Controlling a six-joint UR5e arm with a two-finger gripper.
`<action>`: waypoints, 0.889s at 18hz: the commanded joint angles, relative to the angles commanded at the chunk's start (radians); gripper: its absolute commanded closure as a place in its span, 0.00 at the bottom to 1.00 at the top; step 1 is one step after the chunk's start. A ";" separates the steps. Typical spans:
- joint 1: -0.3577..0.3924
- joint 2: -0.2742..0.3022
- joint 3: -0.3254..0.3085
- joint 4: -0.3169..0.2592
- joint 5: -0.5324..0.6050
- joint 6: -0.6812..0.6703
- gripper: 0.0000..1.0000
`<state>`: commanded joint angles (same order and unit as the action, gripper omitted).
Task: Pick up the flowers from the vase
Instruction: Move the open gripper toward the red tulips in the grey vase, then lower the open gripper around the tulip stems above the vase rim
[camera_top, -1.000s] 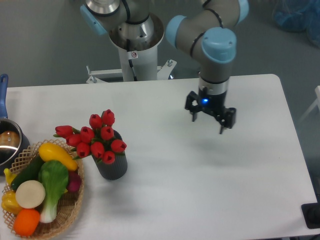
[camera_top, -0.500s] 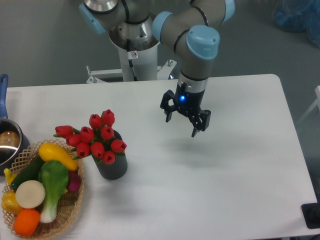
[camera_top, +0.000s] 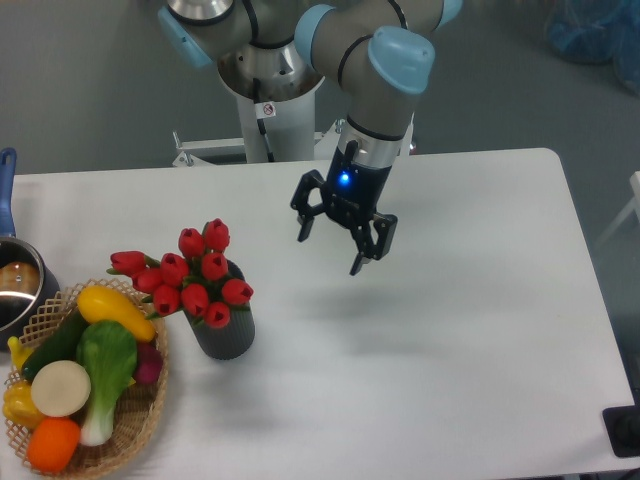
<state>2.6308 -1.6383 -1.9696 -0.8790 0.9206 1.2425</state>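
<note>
I will grab the flowers by their stems, below the red buds, with my gripper to lift them from the vase.
The flowers, a bunch of red tulip buds with green leaves, stand in the vase, a short dark grey ribbed cylinder on the left half of the white table. The bunch spreads wider than the vase and leans to the left. My gripper hangs above the table to the right of the flowers and a little behind them, well apart from them. Its two black fingers are spread open and hold nothing.
A woven wicker basket with toy vegetables sits at the front left, close beside the vase. A steel pot with a blue handle is at the left edge. The arm's base stands behind the table's far edge.
My gripper has moved left across the table toward the flowers, staying open and empty. The flowers and vase have not moved.
</note>
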 joint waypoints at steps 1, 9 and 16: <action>-0.002 0.002 0.000 0.000 -0.017 0.000 0.00; -0.002 -0.008 -0.037 -0.002 -0.218 -0.012 0.00; -0.026 -0.037 -0.038 0.000 -0.296 -0.012 0.00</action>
<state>2.6047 -1.6750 -2.0080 -0.8790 0.6246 1.2303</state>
